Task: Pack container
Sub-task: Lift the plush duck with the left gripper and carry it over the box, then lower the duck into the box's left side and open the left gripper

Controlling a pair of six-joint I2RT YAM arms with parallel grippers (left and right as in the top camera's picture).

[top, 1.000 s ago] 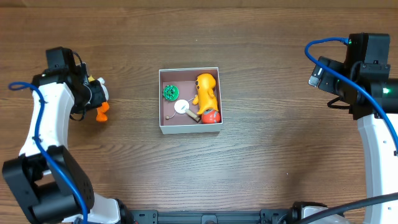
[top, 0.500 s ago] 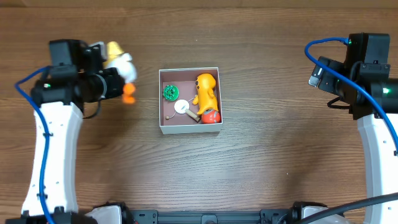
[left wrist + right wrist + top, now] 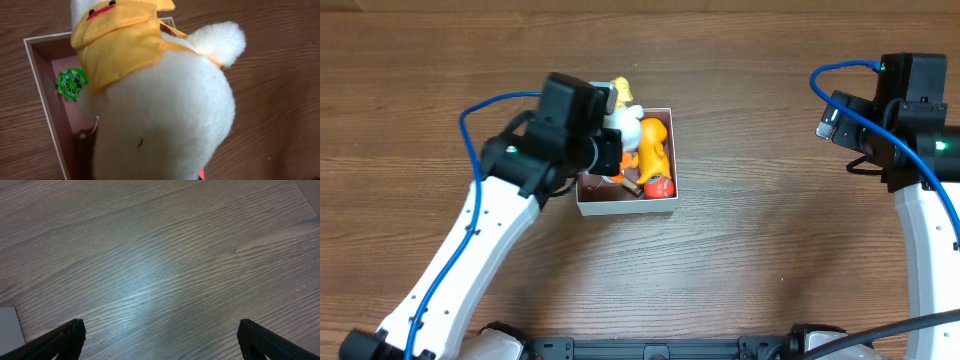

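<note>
The duck is still held above the box's rim, so I should lower the duck about 10 cm and move it about 2 cm to the left before my left gripper lets go.
The container (image 3: 625,209) is a square white-walled box with a pink-brown inside in the middle of the table. It holds an orange dinosaur toy (image 3: 654,146), a red ball (image 3: 662,187) and a green wheel (image 3: 72,83). My left gripper (image 3: 609,152) is shut on a white plush duck (image 3: 620,104) with a yellow cap and bib, and holds it over the box's back left part. The duck (image 3: 165,105) fills the left wrist view and hides the fingers; the box wall (image 3: 38,75) shows beside it. My right gripper (image 3: 170,345) is open and empty, far right of the box.
The wooden table (image 3: 770,260) stretches all around the box. The right arm (image 3: 905,120) stands at the far right edge. The left arm (image 3: 490,240) reaches in diagonally from the front left.
My left gripper has carried the plush duck from the far left of the table rightwards to above the box. The right arm has not moved.
</note>
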